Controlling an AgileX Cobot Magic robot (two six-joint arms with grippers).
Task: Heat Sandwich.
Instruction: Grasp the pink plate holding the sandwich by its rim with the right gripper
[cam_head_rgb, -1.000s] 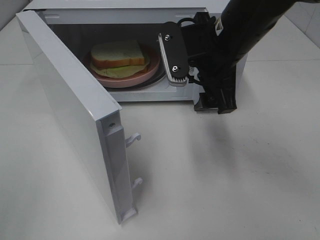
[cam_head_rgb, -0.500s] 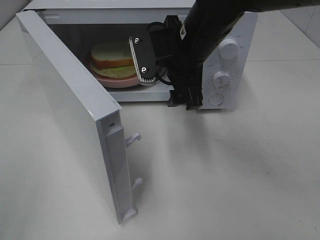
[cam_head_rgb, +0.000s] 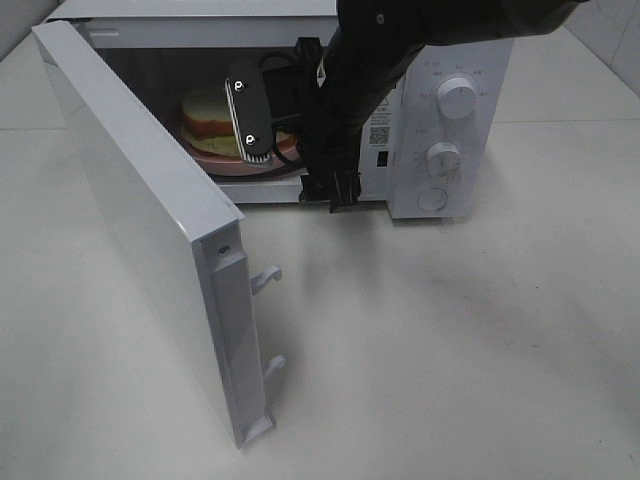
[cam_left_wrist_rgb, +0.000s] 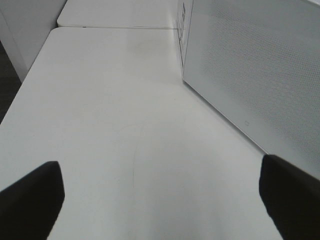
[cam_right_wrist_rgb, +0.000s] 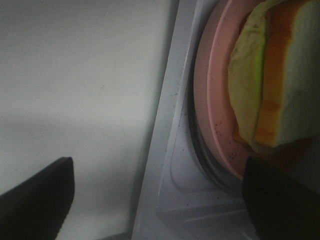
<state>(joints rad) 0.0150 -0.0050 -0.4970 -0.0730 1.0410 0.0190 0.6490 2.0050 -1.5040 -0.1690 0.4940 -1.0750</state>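
My right gripper will take hold of the pink plate by its rim (cam_head_rgb: 288, 152) next, so that it can bring the sandwich (cam_head_rgb: 205, 112) out of the microwave.
The sandwich (cam_head_rgb: 205, 112), pale bread with green and orange filling, lies on a round pink plate (cam_head_rgb: 215, 163) inside the open microwave (cam_head_rgb: 455, 60). My right gripper (cam_head_rgb: 258, 122) hangs at the oven's mouth, just in front of the sandwich and partly covering it. It is open and holds nothing. In the right wrist view the sandwich (cam_right_wrist_rgb: 280, 75) and the plate (cam_right_wrist_rgb: 212, 110) show beyond the oven's front sill, at the upper right, above the right-hand finger of the right gripper (cam_right_wrist_rgb: 157, 200). My left gripper (cam_left_wrist_rgb: 160, 200) is open over bare table, outside the door, and is out of the high view.
The microwave door (cam_head_rgb: 140, 220) swings out toward the front left, its latch hooks (cam_head_rgb: 268, 280) pointing right. Its meshed outer face (cam_left_wrist_rgb: 260, 75) fills the right of the left wrist view. Dials (cam_head_rgb: 457, 97) sit on the oven's right panel. White table (cam_head_rgb: 450, 350) spreads in front.
My right arm has swept left across the oven's front, uncovering the dial panel. Its gripper, still open, now stands before the sandwich.
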